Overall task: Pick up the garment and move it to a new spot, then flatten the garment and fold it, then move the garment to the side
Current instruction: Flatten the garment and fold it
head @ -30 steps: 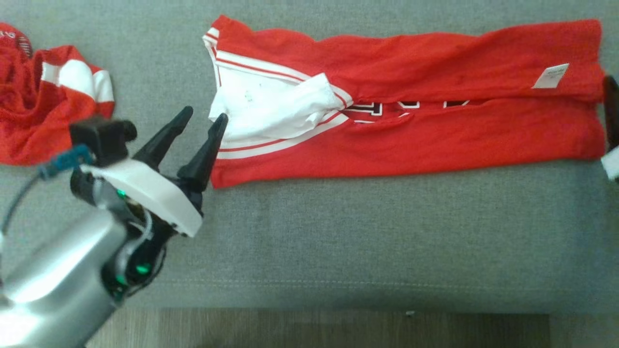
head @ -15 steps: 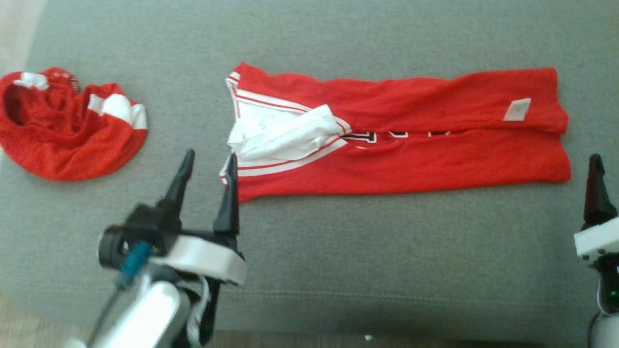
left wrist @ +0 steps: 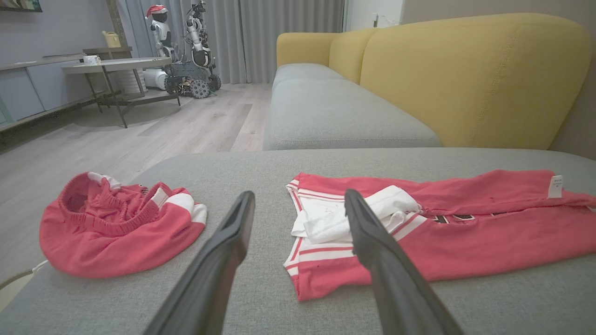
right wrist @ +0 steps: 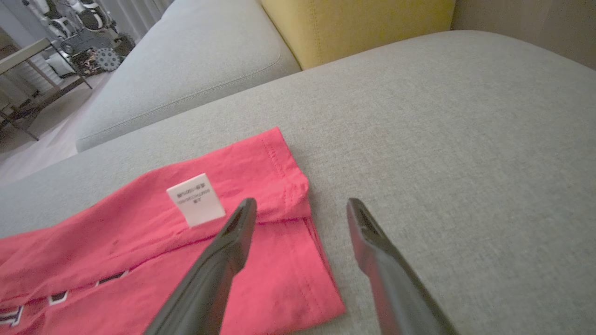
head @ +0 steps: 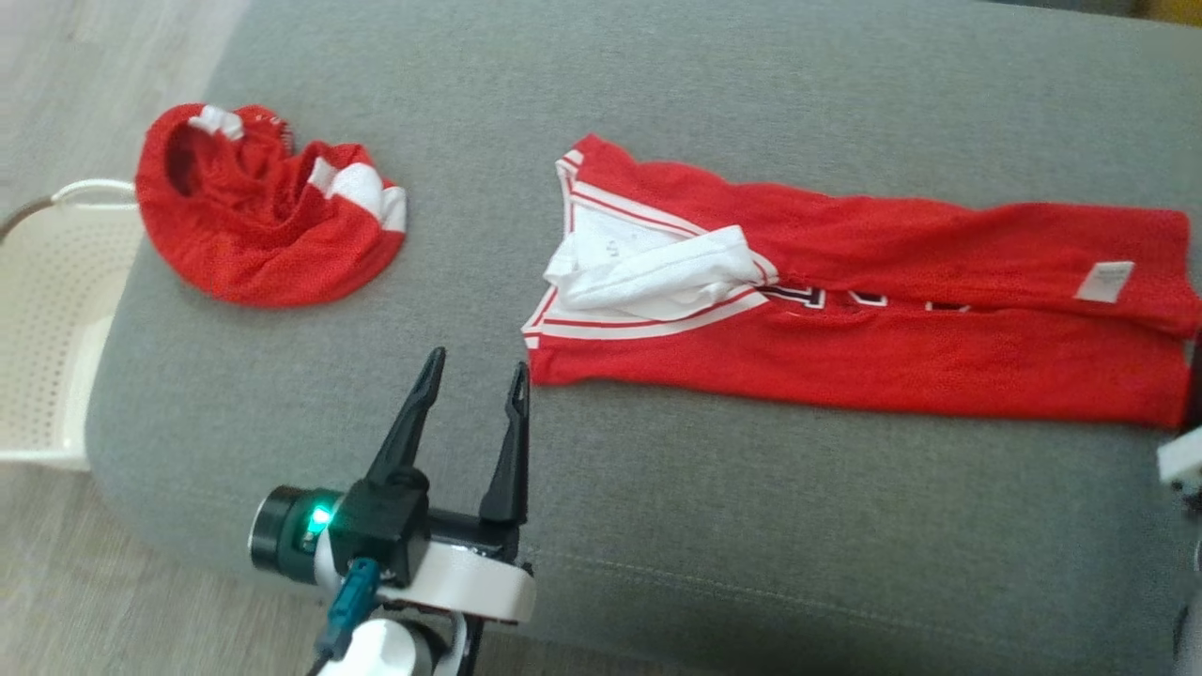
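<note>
I should grab the jersey by its bottom hem (head: 1185, 304) with my right gripper next. Then I can fold it in half toward the red jersey's white collar (head: 654, 276).
The garment (head: 845, 329) is a red jersey with white trim, lying as a long folded strip across the grey cushion (head: 751, 526). Its white sleeve (head: 657, 272) is bunched at the left end, and a white label (head: 1103, 280) sits near the right end. My left gripper (head: 477, 366) stands open and empty just short of the garment's near left corner (left wrist: 307, 284), not touching it. In the right wrist view my right gripper (right wrist: 301, 204) is open above the hem (right wrist: 298, 195) at the garment's right end, with nothing between its fingers.
A crumpled pair of red shorts (head: 263, 225) lies at the cushion's left end. A white perforated basket (head: 47, 310) stands on the floor beside it. The yellow sofa back (left wrist: 465, 79) rises behind the cushion. A round table (left wrist: 116, 65) and another robot (left wrist: 191, 46) stand far off.
The head camera has swung, shifting the whole picture. My left gripper has drawn back toward the cushion's front and moved up. The garment lies as before.
</note>
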Controlling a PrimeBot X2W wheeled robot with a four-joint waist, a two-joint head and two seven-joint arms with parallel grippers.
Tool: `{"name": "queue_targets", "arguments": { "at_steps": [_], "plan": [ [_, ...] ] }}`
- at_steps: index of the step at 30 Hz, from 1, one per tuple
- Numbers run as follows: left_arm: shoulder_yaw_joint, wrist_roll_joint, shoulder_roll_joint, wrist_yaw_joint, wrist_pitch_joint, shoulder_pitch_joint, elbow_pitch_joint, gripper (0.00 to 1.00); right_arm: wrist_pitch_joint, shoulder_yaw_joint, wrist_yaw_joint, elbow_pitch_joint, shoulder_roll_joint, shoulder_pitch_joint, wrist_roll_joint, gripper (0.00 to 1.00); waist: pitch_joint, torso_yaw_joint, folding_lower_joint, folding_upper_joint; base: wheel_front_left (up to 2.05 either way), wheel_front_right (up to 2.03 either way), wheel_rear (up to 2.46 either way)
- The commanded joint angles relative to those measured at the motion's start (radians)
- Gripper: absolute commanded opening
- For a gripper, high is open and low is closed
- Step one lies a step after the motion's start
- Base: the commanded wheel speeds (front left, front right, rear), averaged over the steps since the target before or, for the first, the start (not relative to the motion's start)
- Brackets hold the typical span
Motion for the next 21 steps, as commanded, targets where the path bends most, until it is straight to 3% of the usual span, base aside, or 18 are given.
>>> {"name": "queue_targets", "arguments": {
  "at_steps": [1, 12, 18, 19, 20, 21],
  "plan": [
    [0.041, 0.018, -0.007, -0.013, -0.012, -0.022, -0.025, 1.00, 0.007, 0.007, 0.006, -0.003, -0.029, -0.053, -0.027, 1.00, 0.008, 0.014, 0.0001, -0.0001, 0.00, 0.00, 0.00],
    [0.086, 0.073, -0.072, -0.105, -0.012, -0.029, 0.002, 1.00, 0.041, -0.068, 0.006, 0.253, -0.080, -0.231, -0.194, 1.00, 0.062, 0.032, 0.0001, -0.0001, 0.00, 0.00, 0.00],
    [0.113, 0.092, -0.091, -0.132, -0.012, -0.026, 0.011, 1.00, 0.127, -0.018, 0.006, 0.373, -0.055, -0.267, -0.188, 1.00, 0.063, 0.021, 0.0001, -0.0001, 0.00, 0.00, 0.00],
    [0.117, 0.095, -0.094, -0.135, -0.012, -0.024, 0.012, 1.00, 0.150, 0.000, 0.006, 0.388, -0.048, -0.268, -0.174, 0.87, 0.061, 0.018, 0.0001, -0.0001, 0.00, 0.00, 0.00],
    [0.122, 0.098, -0.096, -0.138, -0.012, -0.023, 0.012, 1.00, 0.170, 0.020, 0.006, 0.397, -0.044, -0.268, -0.157, 0.50, 0.061, 0.015, 0.0001, -0.0001, 0.00, 0.00, 0.00],
    [0.126, 0.100, -0.099, -0.140, -0.012, -0.021, 0.012, 1.00, 0.182, 0.040, 0.006, 0.400, -0.042, -0.268, -0.137, 0.19, 0.060, 0.012, 0.0001, -0.0001, 0.00, 0.00, 0.00]
  ]
}}
